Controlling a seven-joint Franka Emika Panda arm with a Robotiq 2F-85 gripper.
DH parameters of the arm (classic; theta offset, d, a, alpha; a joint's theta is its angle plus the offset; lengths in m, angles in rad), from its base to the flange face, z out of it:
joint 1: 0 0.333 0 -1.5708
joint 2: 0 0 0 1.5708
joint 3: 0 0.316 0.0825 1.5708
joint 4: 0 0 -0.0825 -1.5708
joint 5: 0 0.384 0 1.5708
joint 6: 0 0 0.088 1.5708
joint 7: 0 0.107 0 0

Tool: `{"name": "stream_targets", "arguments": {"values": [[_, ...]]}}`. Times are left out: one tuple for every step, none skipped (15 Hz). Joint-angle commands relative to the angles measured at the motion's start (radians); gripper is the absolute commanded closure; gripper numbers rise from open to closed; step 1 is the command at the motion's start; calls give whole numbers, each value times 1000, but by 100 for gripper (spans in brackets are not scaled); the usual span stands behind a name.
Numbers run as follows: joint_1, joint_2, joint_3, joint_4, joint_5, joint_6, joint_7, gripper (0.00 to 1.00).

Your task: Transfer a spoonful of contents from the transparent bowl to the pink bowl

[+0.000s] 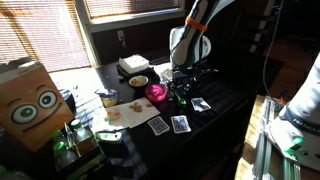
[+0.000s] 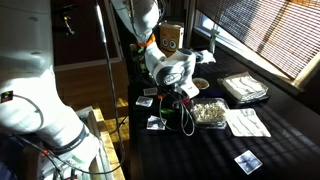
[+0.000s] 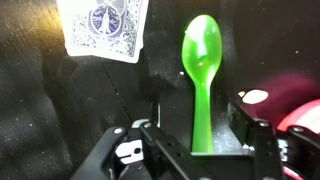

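Note:
My gripper should pick up the green spoon (image 3: 203,50) next. It needs to hold the spoon by its handle (image 3: 202,122), so the spoon's bowl stays free to scoop from the transparent bowl.
In the wrist view my gripper (image 3: 198,115) is open, a finger on each side of the green spoon (image 3: 203,50). The spoon lies flat on the black table, its empty bowl pointing away. Neither finger touches its handle. The pink bowl (image 3: 303,100) shows at the right edge, close beside the right finger. In an exterior view the gripper (image 1: 180,88) is down at the table just beside the pink bowl (image 1: 156,92). The transparent bowl (image 1: 107,98) stands further along. It also shows in an exterior view (image 2: 208,112) with pale whitish contents near the gripper (image 2: 172,95).
An opaque bowl with yellowish-brown stuff (image 1: 138,81) and a stack of white napkins (image 1: 133,65) stand behind the pink bowl. Playing cards (image 1: 180,123) lie on the table, one just beyond the spoon (image 3: 105,25). A paper napkin (image 1: 118,115) and a cardboard box with a face (image 1: 30,100) stand aside.

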Motion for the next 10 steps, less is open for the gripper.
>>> {"name": "stream_targets", "arguments": {"values": [[15, 14, -4, 7, 38, 42, -14, 1], [17, 17, -5, 10, 39, 47, -13, 0], [16, 19, -4, 13, 42, 50, -16, 0], [17, 21, -3, 14, 42, 52, -18, 0], [16, 23, -2, 15, 45, 54, -21, 11], [18, 25, -3, 16, 44, 53, -21, 25], [25, 29, -11, 17, 34, 52, -17, 27], [25, 32, -10, 17, 35, 51, -20, 33], [27, 35, -11, 18, 34, 51, -18, 40], [28, 37, -12, 18, 34, 52, -18, 49]]}}
